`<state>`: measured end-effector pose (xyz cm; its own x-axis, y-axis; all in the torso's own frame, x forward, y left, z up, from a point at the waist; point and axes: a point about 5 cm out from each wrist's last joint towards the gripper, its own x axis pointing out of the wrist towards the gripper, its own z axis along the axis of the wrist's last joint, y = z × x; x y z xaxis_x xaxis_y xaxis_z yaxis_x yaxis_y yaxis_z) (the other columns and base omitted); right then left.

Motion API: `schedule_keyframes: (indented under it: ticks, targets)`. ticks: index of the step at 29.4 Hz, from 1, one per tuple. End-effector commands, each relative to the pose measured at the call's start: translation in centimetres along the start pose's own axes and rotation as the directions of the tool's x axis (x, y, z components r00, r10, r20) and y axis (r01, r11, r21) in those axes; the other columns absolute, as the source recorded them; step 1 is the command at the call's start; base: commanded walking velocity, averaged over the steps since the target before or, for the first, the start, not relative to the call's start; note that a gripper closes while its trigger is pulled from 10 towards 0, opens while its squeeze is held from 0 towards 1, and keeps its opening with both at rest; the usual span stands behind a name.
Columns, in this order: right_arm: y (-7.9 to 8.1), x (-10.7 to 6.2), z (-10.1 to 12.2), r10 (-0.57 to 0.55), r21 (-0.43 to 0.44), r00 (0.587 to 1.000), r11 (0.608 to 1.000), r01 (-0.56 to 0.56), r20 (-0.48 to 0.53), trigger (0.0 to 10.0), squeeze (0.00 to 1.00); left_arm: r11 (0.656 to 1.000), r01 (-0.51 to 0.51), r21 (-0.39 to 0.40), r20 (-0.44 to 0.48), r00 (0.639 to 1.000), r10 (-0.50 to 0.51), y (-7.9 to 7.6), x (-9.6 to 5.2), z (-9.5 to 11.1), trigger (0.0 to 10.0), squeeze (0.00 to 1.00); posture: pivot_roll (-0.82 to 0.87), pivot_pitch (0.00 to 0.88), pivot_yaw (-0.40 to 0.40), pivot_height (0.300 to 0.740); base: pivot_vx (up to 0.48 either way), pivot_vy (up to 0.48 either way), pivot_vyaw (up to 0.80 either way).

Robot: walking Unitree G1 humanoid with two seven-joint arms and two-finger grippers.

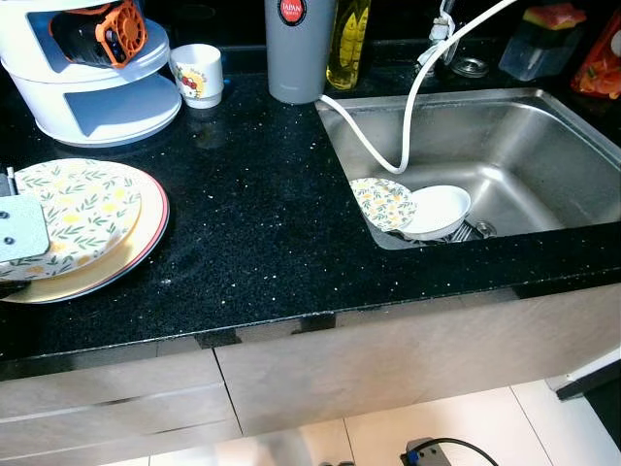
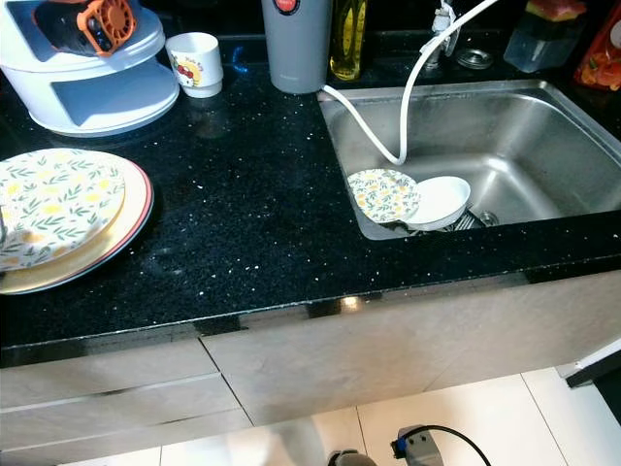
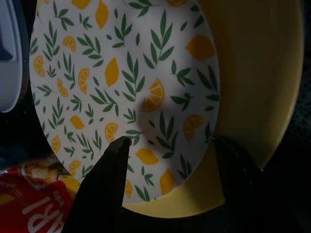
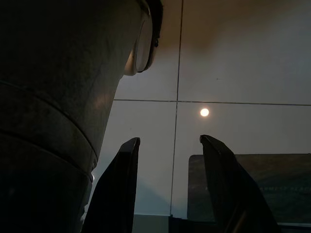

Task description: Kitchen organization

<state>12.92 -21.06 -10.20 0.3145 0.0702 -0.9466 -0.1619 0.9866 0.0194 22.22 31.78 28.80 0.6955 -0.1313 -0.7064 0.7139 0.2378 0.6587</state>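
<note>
The left gripper grips the patterned plate by its rim point(image 3: 181, 185) next, since the plate's broad side is far wider than the open fingers.
A lemon-patterned plate point(image 1: 78, 206) lies on a larger yellow plate point(image 1: 131, 254) with a red rim, at the left of the black counter point(image 1: 262, 223). My left gripper point(image 3: 170, 150) hovers just over this stack, open, with nothing between its black fingers point(image 3: 114, 167). Its pale blue wrist block point(image 1: 19, 228) shows at the left edge. In the steel sink point(image 1: 524, 146), a small lemon-patterned plate point(image 1: 383, 204) leans beside a white bowl point(image 1: 439, 209). My right gripper point(image 4: 167, 145) hangs open and idle above the tiled floor.
At the back of the counter stand a white two-tier rack point(image 1: 92, 87), a cup point(image 1: 199, 73), a grey canister point(image 1: 299, 49) and an oil bottle point(image 1: 347, 44). A white hose point(image 1: 388, 146) loops into the sink. A red packet point(image 3: 34, 206) lies near the plates.
</note>
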Motion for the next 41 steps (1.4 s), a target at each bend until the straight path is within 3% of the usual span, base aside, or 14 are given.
schedule_keyframes:
  ticks: [1, 4, 7, 8, 11, 22, 23, 24, 26, 41]
  targets:
    - [0.0, 0.0, -0.8, 0.0, 0.025, 1.0, 1.0, 0.001, -0.018, 10.0, 0.0, 0.999, 0.041, -0.008, 0.0, 0.999, -0.041, -1.0, 1.2, -0.4, 10.0, 0.0, 0.13, 0.103, -0.01, 0.74, 0.0, 0.0, 0.0]
    - [0.0, -0.1, -0.8, -0.002, 0.027, 1.0, 1.0, 0.002, -0.018, 10.0, 0.0, 0.999, 0.04, -0.004, 0.002, 0.999, -0.04, -1.1, 1.6, -0.4, 10.0, 0.0, 0.13, 0.104, -0.01, 0.74, 0.0, 0.0, 0.0]
    - [-0.1, -0.1, -0.9, -0.005, 0.032, 1.0, 0.999, 0.006, -0.019, 10.0, 0.0, 0.999, 0.032, 0.025, -0.015, 0.999, -0.032, -2.3, 3.9, -0.4, 10.0, 0.0, 0.13, 0.104, -0.01, 0.74, 0.0, 0.0, 0.0]
    - [-0.1, -0.1, -0.9, -0.005, 0.032, 1.0, 0.999, 0.006, -0.019, 10.0, 0.0, 0.999, 0.032, 0.025, -0.015, 0.999, -0.032, -2.3, 3.9, -0.4, 10.0, 0.0, 0.13, 0.104, -0.01, 0.74, 0.0, 0.0, 0.0]
    - [-0.2, -0.1, -0.9, -0.007, 0.038, 1.0, 0.999, 0.007, -0.016, 10.0, 0.0, 0.999, 0.039, 0.03, -0.019, 0.999, -0.038, -3.5, 5.8, -0.4, 10.0, 0.0, 0.12, 0.101, -0.011, 0.74, 0.0, 0.0, 0.0]
    - [-0.3, -0.1, -0.5, -0.01, 0.035, 1.0, 0.999, 0.01, -0.008, 10.0, 0.0, 1.0, 0.018, 0.025, -0.054, 0.998, -0.017, -4.5, 8.0, -1.1, 10.0, 0.0, 0.12, 0.09, -0.024, 0.74, 0.0, 0.0, 0.0]
    - [-0.4, -0.1, -0.5, -0.012, 0.034, 1.0, 0.999, 0.012, -0.006, 10.0, 0.0, 0.999, 0.036, 0.015, -0.055, 0.998, -0.035, -5.0, 8.4, -1.2, 6.2, 0.0, 0.12, 0.088, -0.025, 0.74, 0.0, 0.0, 0.0]
    - [-0.5, -0.1, -0.4, -0.014, 0.033, 1.0, 0.999, 0.014, -0.005, 10.0, 0.0, 0.999, 0.037, 0.002, -0.055, 0.998, -0.037, -5.4, 9.0, -1.3, 0.5, 0.0, 0.12, 0.086, -0.027, 0.74, 0.0, 0.0, 0.0]
    - [-0.5, -0.1, -0.4, -0.015, 0.033, 1.0, 0.999, 0.015, -0.004, 10.0, 0.0, 0.999, 0.044, -0.003, -0.059, 0.997, -0.044, -5.6, 9.3, -1.5, 0.0, 0.0, 0.12, 0.085, -0.028, 0.74, 0.0, 0.0, 0.0]
    - [-0.4, -0.1, -0.2, -0.012, 0.053, 1.0, 0.999, 0.012, 0.01, 10.0, 0.0, 1.0, 0.028, -0.006, -0.073, 0.997, -0.028, -5.6, 10.0, -1.8, 0.0, 0.0, 0.12, 0.091, -0.026, 0.74, 0.0, 0.0, 0.0]
